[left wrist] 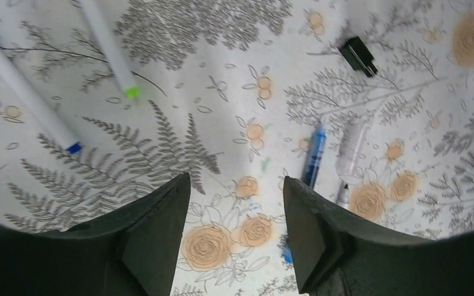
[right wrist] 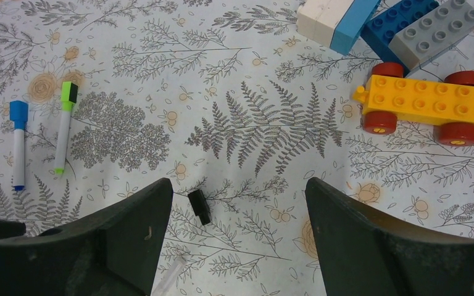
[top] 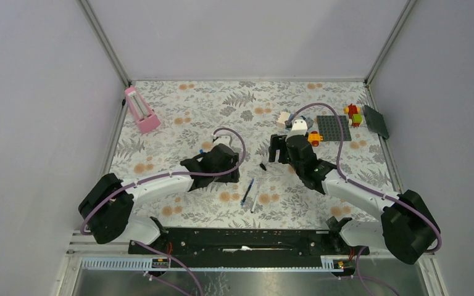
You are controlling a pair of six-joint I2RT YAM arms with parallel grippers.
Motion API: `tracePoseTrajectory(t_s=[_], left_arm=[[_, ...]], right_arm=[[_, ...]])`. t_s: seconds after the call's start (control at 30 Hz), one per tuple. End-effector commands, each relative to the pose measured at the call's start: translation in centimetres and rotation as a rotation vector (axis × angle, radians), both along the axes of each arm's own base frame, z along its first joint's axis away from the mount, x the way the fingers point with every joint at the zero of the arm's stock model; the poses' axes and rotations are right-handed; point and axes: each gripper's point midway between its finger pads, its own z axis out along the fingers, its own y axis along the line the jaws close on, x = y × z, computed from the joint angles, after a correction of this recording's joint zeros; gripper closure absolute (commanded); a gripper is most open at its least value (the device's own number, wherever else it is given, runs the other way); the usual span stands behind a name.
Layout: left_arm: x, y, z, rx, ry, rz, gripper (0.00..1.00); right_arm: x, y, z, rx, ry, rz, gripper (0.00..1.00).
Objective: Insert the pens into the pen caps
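Observation:
The left gripper grabs the dark blue pen near its tip end [top: 250, 184] [left wrist: 315, 152] next, which leaves the pen's rear body free for handover to my right gripper.
A white pen with a light blue cap [right wrist: 18, 145] and a white pen with a bright green cap [right wrist: 65, 126] lie side by side, coloured end plugs at their other ends; both show in the left wrist view [left wrist: 28, 98] [left wrist: 108, 49]. The black cap [top: 263, 166] lies alone between my grippers [right wrist: 199, 206] [left wrist: 358, 55]. A dark blue pen [top: 247, 191] and a pale uncapped pen [top: 255, 200] lie together in front [left wrist: 313, 157] [left wrist: 352, 154]. My left gripper [left wrist: 236, 185] is open and empty above the cloth. My right gripper [right wrist: 237, 185] is open and empty, with the black cap near its left finger.
Toy bricks lie behind the right gripper: a yellow wheeled brick [right wrist: 429, 105], blue and grey bricks [right wrist: 419, 28], a grey baseplate [top: 333, 127] and red-green bricks [top: 353, 114]. A pink holder [top: 141, 110] stands at the back left. Walls enclose the floral cloth.

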Motion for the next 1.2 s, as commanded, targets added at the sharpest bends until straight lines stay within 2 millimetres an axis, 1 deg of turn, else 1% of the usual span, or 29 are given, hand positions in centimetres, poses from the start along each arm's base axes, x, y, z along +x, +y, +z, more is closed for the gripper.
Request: tracePoseTrajectory(t_s=[0.0,0.2,0.33,0.43,0.53,0.67,0.77,1.03,1.17], left_arm=[[-0.8,-2.7,1.1,-0.054,-0.025,-0.069,0.39],[-2.4,-5.0,0.4,-0.083,-0.004,-0.147,0.43],[-2.6,-6.9,0.9,-0.105,-0.026,-0.201,0.44],[-2.4,-7.8,1.4,-0.096,-0.043,-0.234,0.44],[-1.9,-7.8,1.1,-0.051,-0.039,-0.234,0.44],[-1.8,-7.2,-0.4,0.018,-0.014,-0.222,0.47],[-1.8,-7.1,-1.6,0.042,0.004,-0.22,0.5],[-1.6,-8.5,-2.9,0.062,0.027,-0.252,0.56],[-1.6,-8.7,-3.6,0.078,0.037,-0.258,0.59]], right_arm=[[1.1,0.5,1.5,0.026,-0.011,-0.001,0.14],[1.2,0.5,1.5,0.029,-0.007,-0.006,0.14],[1.2,0.4,1.4,0.028,-0.005,-0.007,0.14],[1.2,0.5,1.4,0.03,-0.004,-0.007,0.14],[1.2,0.4,1.4,0.031,-0.005,-0.008,0.14],[1.2,0.3,1.4,0.032,-0.005,-0.011,0.14],[1.2,0.3,1.4,0.033,-0.004,-0.011,0.14],[1.2,0.3,1.4,0.034,-0.002,-0.01,0.14],[1.2,0.3,1.4,0.036,-0.002,-0.009,0.14]])
